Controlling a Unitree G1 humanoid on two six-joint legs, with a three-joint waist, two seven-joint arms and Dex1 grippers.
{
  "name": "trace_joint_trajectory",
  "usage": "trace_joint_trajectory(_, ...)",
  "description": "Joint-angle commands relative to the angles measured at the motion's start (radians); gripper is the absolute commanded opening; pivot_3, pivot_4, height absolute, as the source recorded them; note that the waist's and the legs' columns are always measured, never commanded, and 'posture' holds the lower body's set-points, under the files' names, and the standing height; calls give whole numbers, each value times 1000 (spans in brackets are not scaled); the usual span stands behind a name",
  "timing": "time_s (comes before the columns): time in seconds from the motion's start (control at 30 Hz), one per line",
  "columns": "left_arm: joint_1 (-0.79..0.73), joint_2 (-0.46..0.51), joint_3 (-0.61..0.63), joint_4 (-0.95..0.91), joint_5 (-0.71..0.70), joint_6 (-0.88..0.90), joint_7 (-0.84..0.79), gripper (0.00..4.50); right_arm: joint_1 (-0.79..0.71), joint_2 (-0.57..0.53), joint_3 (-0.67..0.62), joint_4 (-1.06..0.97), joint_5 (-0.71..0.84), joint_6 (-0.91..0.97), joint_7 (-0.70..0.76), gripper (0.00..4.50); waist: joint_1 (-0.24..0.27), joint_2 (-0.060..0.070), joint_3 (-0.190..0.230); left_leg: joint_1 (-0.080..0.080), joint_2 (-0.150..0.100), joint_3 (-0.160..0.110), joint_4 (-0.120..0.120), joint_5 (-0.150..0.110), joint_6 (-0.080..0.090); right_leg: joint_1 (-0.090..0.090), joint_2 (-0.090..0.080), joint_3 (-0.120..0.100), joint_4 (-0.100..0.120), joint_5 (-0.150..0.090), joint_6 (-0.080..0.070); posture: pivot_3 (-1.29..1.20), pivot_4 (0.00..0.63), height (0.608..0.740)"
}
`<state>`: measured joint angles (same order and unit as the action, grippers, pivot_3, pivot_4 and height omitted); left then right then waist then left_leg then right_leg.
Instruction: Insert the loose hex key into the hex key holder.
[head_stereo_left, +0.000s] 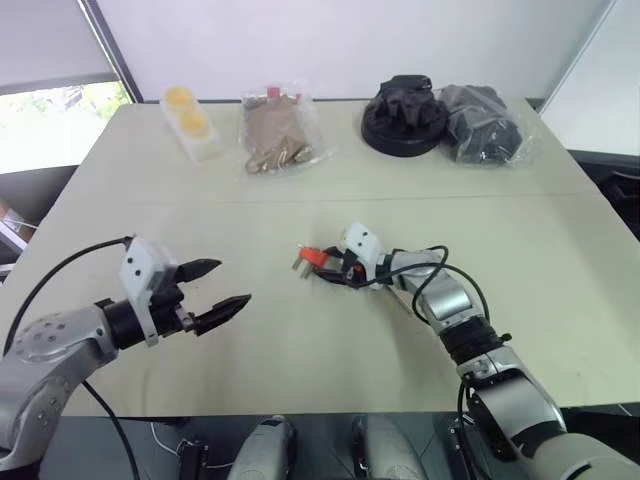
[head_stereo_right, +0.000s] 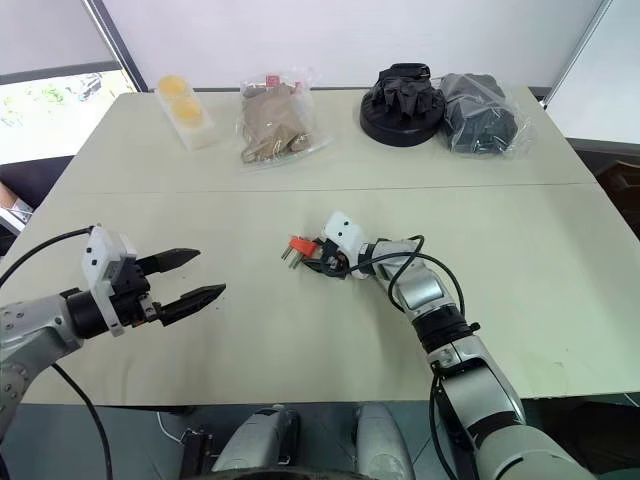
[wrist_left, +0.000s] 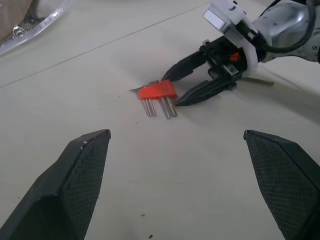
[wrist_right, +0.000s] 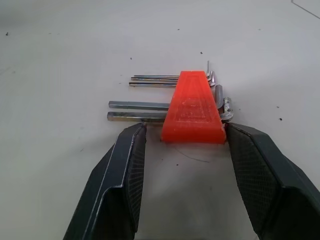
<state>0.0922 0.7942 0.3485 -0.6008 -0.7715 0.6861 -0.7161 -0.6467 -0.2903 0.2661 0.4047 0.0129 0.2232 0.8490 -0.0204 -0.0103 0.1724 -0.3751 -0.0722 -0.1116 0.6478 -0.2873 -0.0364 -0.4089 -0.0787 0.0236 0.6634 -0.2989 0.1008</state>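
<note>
My right gripper closes on the red-orange holder's wide end (head_stereo_left: 313, 257) (wrist_right: 193, 132) next, since its fingers are on either side of that end.
The hex key holder (wrist_right: 194, 107) is a red-orange wedge lying flat on the table, near the middle (head_stereo_left: 313, 257). Several grey keys stick out of one side and their bent ends show on the other. My right gripper (wrist_right: 185, 127) is open, low over the table. Its two black fingers (wrist_left: 200, 92) straddle the holder's wide end, one close against it and the other a little apart. A thin pale rod (wrist_left: 261, 80) lies on the table behind that gripper. I cannot tell whether it is the loose hex key. My left gripper (head_stereo_left: 233, 282) hangs wide open and empty to the holder's left.
Along the table's far side stand a clear pack with yellow rounds (head_stereo_left: 190, 120), a plastic bag of brown items (head_stereo_left: 278, 130), a black round object (head_stereo_left: 403, 115) and a bag of dark items (head_stereo_left: 485, 122). A black cable (head_stereo_left: 445, 265) loops over my right forearm.
</note>
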Motion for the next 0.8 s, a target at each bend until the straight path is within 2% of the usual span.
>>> trace_joint_trajectory(0.03,1,0,14,-21,12,-26,-1,4500,1,6,-3,28,-18,-7,-31,2036,0,0,0,0,0,0,0,0,0,0,0,0,0,0,0,0,150,740)
trace_joint_trajectory(0.13,1,-1,12,-18,16,-31,-3,4500,3,8,-3,36,-20,-17,-36,986,1,0,0,0,0,0,0,0,0,1,0,0,0,0,0,0,150,740)
trace_joint_trajectory(0.37,-18,-18,25,6,-3,-26,2,4500,-3,-9,15,8,-55,-108,-47,1001,2,0,0,1,0,0,0,0,0,1,0,0,0,0,0,0,150,740)
trace_joint_trajectory(0.5,-102,-3,39,48,-60,9,-2,4500,-47,-64,20,3,-156,-348,-137,1001,7,0,0,0,0,0,0,0,0,1,0,0,0,0,0,0,150,740)
trace_joint_trajectory(0.63,-254,13,53,128,-157,72,6,4500,-135,-152,16,56,-268,-632,-259,1001,3,0,0,-1,-1,0,1,0,-1,-1,0,-1,0,0,0,0,150,740)
trace_joint_trajectory(0.8,-392,20,6,211,-181,105,-25,4500,-234,-240,10,87,-292,-859,-271,1001,-10,0,0,-1,0,0,-1,1,-1,-1,1,-1,0,0,0,0,150,740)
